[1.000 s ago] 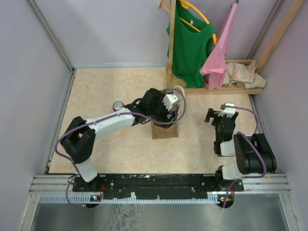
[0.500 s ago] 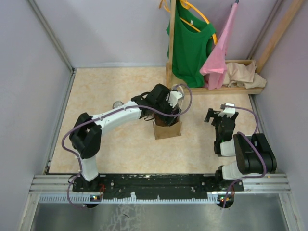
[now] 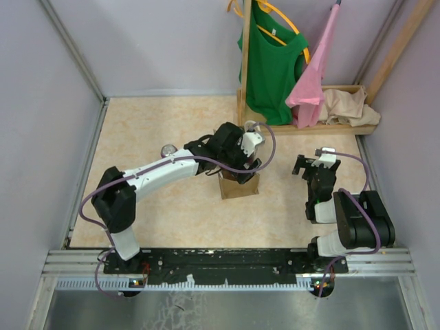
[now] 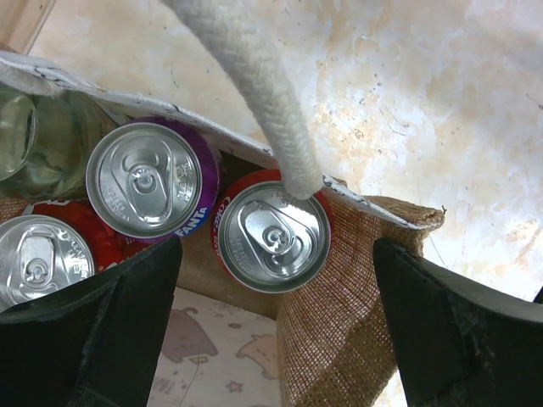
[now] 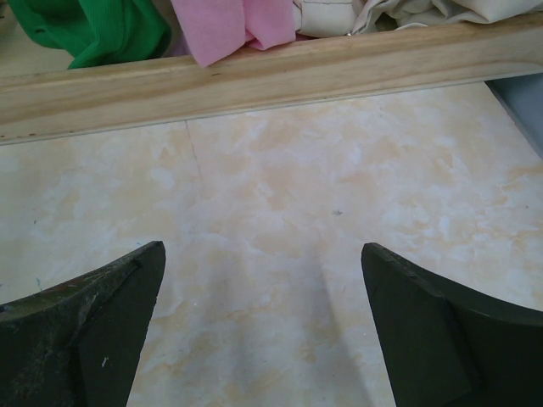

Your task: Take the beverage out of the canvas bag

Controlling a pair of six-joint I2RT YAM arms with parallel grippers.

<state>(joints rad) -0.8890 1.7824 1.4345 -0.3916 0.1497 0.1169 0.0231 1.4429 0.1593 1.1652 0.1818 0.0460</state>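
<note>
My left gripper needs to grip the red cola can by its upper sides next. The can's base then stays free to stand on the tabletop.
The canvas bag stands mid-table, tan burlap with a cream rope handle arching over its mouth. Inside stand several beverage cans: a red cola can by the near corner, a purple Fanta can and another red can. A clear glass bottle shows at the far left. My left gripper hovers open right above the bag's mouth, its fingers either side of the red cola can and touching nothing. My right gripper rests open over bare table.
A silver-topped can stands on the table beside the left arm. A wooden rack at the back right carries a green shirt, a pink garment and a beige cloth heap. Its base rail lies just ahead of the right gripper.
The left gripper has come up from the rope handle at the bag's far side to over the bag's mouth. The bag has shifted slightly right. The right arm is unmoved.
</note>
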